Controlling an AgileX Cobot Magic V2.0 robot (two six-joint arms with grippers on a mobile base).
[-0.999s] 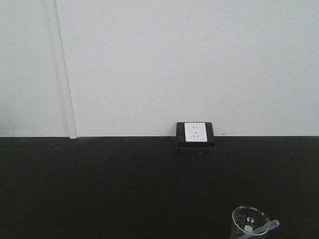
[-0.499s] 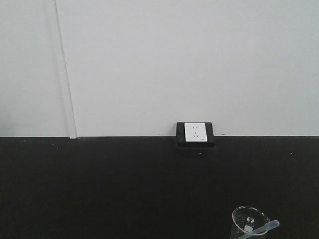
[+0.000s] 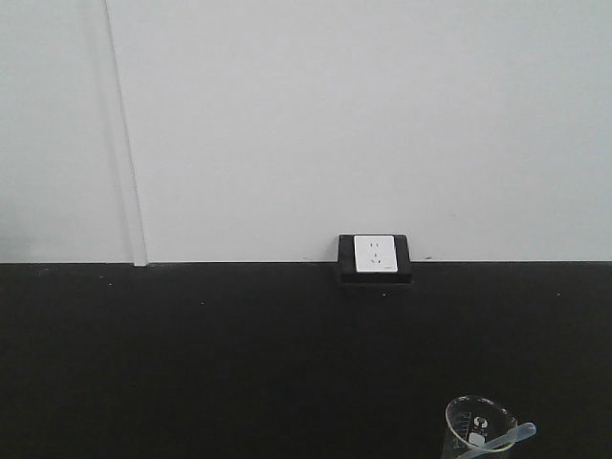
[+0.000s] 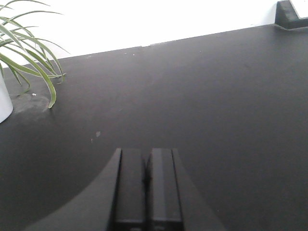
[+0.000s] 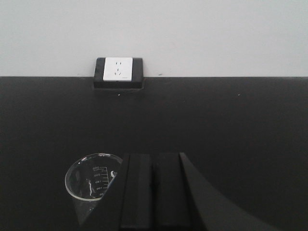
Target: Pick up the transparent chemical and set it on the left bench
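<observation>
The transparent pipette (image 3: 507,437) should go on the left bench, so the robot's right hand needs to grab it next by its stem beside the bulb (image 3: 499,442).
The transparent pipette (image 3: 507,437) leans in a small glass beaker (image 3: 475,426) at the bottom right of the front view, its bulb sticking out over the rim to the right. In the right wrist view the beaker (image 5: 89,180) stands just left of my right gripper (image 5: 153,156), which is shut and empty; its left finger hides most of the pipette. My left gripper (image 4: 146,154) is shut and empty above bare black worktop (image 4: 202,96). The left bench with white bins is out of view.
This black worktop (image 3: 239,354) meets a white wall with a white wall socket (image 3: 375,254), which also shows in the right wrist view (image 5: 118,70). A potted green plant (image 4: 29,62) stands at the far left of the left wrist view.
</observation>
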